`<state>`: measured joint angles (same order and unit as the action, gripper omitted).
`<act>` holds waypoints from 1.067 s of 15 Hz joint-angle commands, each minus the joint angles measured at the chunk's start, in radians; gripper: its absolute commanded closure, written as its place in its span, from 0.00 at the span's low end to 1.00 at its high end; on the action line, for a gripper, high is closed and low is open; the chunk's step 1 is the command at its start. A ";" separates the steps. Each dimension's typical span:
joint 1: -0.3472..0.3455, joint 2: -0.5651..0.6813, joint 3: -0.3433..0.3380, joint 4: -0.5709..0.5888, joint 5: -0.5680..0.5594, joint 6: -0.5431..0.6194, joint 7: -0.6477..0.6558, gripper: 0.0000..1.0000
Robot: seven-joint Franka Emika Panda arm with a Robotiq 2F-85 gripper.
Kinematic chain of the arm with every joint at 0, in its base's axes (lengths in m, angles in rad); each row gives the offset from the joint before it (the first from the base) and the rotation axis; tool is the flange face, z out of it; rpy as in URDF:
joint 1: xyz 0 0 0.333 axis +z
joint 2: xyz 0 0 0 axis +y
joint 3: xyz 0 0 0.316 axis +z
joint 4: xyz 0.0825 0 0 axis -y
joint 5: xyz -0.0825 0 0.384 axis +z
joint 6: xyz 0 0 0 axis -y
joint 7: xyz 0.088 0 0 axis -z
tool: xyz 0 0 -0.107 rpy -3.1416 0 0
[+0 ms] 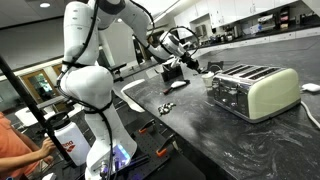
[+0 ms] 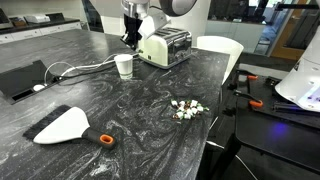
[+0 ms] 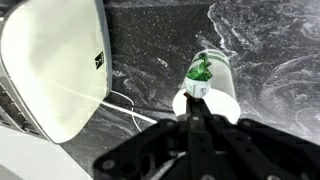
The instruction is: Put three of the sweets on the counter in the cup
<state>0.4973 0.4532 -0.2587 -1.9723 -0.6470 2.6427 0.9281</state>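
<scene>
The sweet's green end overlaps the cup's outer side below the robot's fingers, so it's too early to let go. The gripper needs to keep hold of the sweet and move about 7 cm across, over the cup's opening point(image 1: 209, 76) point(image 3: 226, 95), and about 3 cm down first.
The sweets point(image 2: 185, 109) lie in a small pile on the dark marbled counter point(image 2: 130, 130), near its edge; they also show in an exterior view point(image 1: 166, 107). The cup point(image 2: 124, 65) looks white here and stands next to the toaster; in the wrist view point(image 3: 222, 95) it is just beyond the fingers. My gripper point(image 2: 130, 38) hangs higher than the cup, shut on a green and white wrapped sweet point(image 3: 200, 74) not yet over the cup's opening. The gripper also shows in an exterior view point(image 1: 185, 62).
A cream and chrome toaster point(image 2: 165, 46) stands close behind the cup, its white cable point(image 2: 80, 68) trailing across the counter. A white hand brush with an orange and black handle point(image 2: 65, 125) lies at the near end. A power outlet box is set into the counter.
</scene>
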 commanded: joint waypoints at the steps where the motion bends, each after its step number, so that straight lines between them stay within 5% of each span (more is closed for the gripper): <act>1: -0.079 0.092 0.052 0.121 -0.014 -0.035 -0.025 1.00; 12: -0.114 0.223 0.090 0.296 0.035 -0.040 -0.109 1.00; 13: -0.113 0.231 0.090 0.305 0.041 -0.042 -0.114 0.93; 14: -0.113 0.237 0.090 0.311 0.047 -0.041 -0.122 0.71; 16: -0.108 0.246 0.083 0.319 0.058 -0.037 -0.126 0.66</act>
<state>0.3982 0.6790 -0.1861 -1.6963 -0.6169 2.6413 0.8430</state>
